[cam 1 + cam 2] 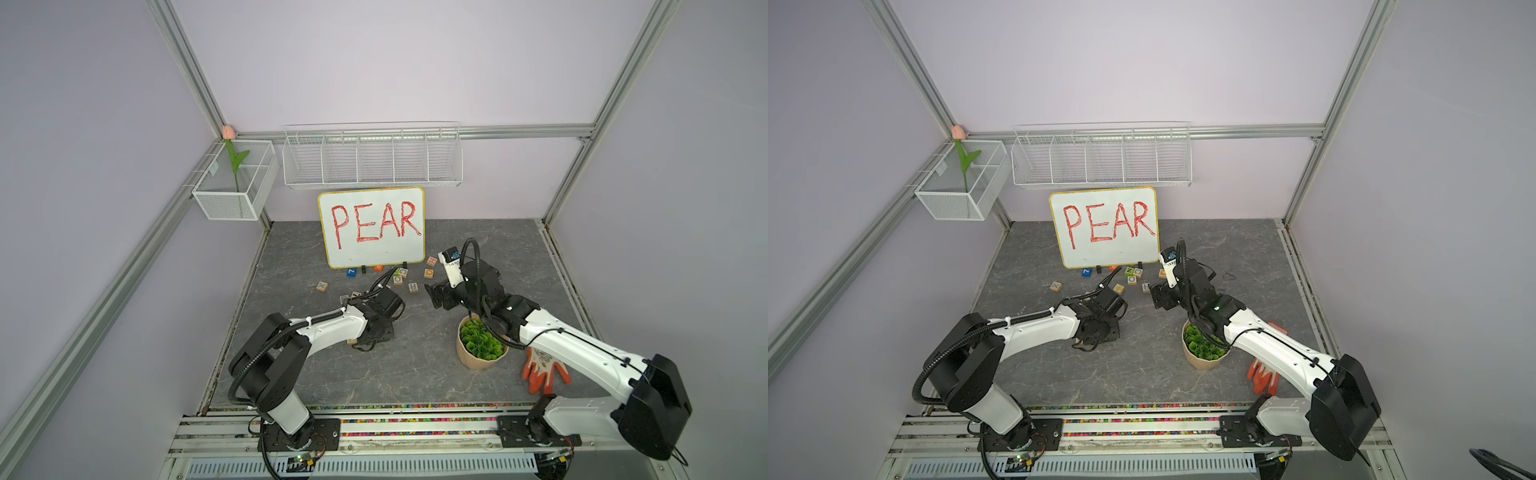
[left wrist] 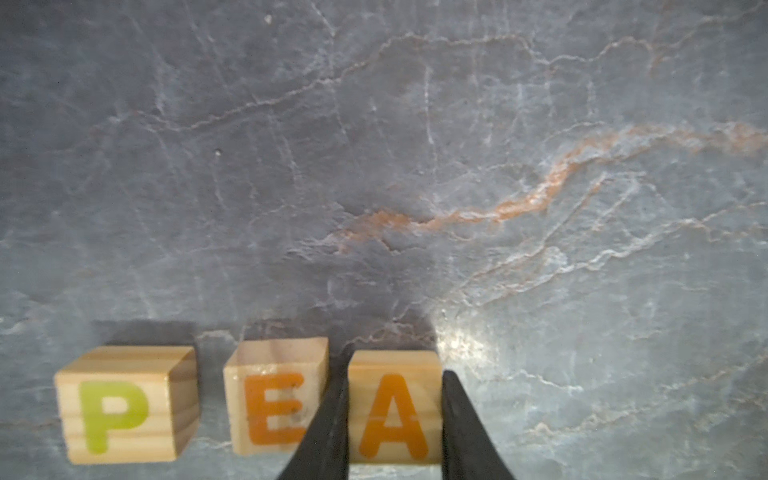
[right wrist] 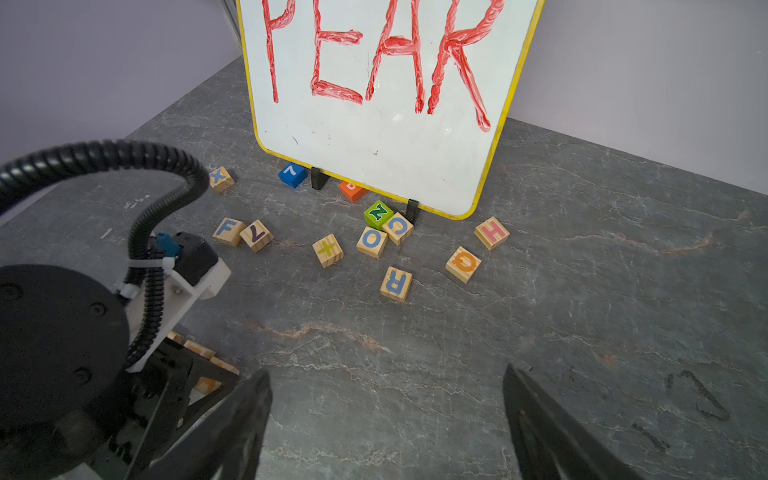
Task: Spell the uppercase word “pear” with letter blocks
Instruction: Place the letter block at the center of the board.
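Observation:
The A block is low over the flat slate, in line with P and E, so it would end up next to the E, and I should open my left gripper now.
In the left wrist view three light-wood letter blocks stand in a row on the grey slate: yellow P (image 2: 124, 405), orange E (image 2: 274, 399), orange A (image 2: 392, 409). My left gripper (image 2: 395, 415) is shut on the A block, one black finger (image 2: 328, 436) in the narrow gap beside the E. In both top views this gripper (image 1: 370, 343) is low over the table and hides the row. The blue R block (image 3: 396, 284) lies loose among other cubes below the board. My right gripper (image 3: 384, 378) hovers open and empty, short of the R (image 1: 412, 286).
A whiteboard (image 1: 372, 226) with red PEAR stands at the back. Several other letter cubes (image 3: 372, 241) lie scattered at its foot. A potted green plant (image 1: 482, 349) and an orange glove (image 1: 544, 370) sit under the right arm. Wire baskets (image 1: 372, 158) hang on the wall.

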`<state>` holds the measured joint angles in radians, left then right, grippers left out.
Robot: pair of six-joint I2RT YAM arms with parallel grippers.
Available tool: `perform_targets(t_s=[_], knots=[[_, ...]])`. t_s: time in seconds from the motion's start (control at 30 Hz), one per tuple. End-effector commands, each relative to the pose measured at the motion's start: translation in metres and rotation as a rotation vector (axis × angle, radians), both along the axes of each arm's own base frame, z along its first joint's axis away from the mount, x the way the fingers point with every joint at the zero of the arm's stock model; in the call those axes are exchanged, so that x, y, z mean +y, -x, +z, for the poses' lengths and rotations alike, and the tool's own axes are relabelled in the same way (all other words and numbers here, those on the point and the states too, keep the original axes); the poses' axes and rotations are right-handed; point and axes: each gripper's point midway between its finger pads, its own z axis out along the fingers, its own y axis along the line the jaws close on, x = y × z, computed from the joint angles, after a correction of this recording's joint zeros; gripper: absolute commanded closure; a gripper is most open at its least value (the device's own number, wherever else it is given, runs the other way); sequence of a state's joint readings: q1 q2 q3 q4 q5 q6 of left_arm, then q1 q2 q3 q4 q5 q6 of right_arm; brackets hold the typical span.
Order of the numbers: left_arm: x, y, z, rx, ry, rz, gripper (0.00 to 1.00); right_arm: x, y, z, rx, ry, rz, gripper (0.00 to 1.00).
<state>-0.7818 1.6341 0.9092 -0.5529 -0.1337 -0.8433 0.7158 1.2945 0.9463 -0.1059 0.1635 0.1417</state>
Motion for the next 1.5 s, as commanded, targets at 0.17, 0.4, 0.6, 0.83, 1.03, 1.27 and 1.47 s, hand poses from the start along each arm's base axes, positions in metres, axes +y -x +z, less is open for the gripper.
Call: perform_targets(t_s=[0.17, 0.4, 0.6, 0.83, 1.03, 1.27, 1.47], knots=[[0.004, 0.001, -0.007, 0.007, -0.037, -0.002, 0.67, 0.024, 0.008, 0.000, 0.004, -0.037, 0.098, 0.11], [-0.001, -0.002, -0.008, 0.009, -0.031, -0.013, 0.66, 0.021, 0.006, 0.000, 0.002, -0.023, 0.084, 0.11], [-0.003, -0.003, -0.008, 0.014, -0.034, -0.022, 0.64, 0.016, 0.006, 0.000, -0.006, -0.013, 0.068, 0.11], [-0.003, -0.004, -0.005, 0.006, -0.035, -0.022, 0.61, 0.016, 0.006, -0.001, -0.006, -0.007, 0.065, 0.11], [-0.006, -0.004, -0.002, 0.001, -0.035, -0.030, 0.56, 0.015, 0.006, -0.001, -0.007, -0.005, 0.061, 0.11], [-0.009, -0.013, 0.009, -0.037, -0.039, -0.036, 0.52, 0.013, 0.003, 0.000, -0.018, 0.001, 0.047, 0.11], [-0.015, -0.034, 0.025, -0.096, -0.082, -0.054, 0.45, 0.012, -0.003, 0.004, -0.034, -0.004, 0.022, 0.11]])
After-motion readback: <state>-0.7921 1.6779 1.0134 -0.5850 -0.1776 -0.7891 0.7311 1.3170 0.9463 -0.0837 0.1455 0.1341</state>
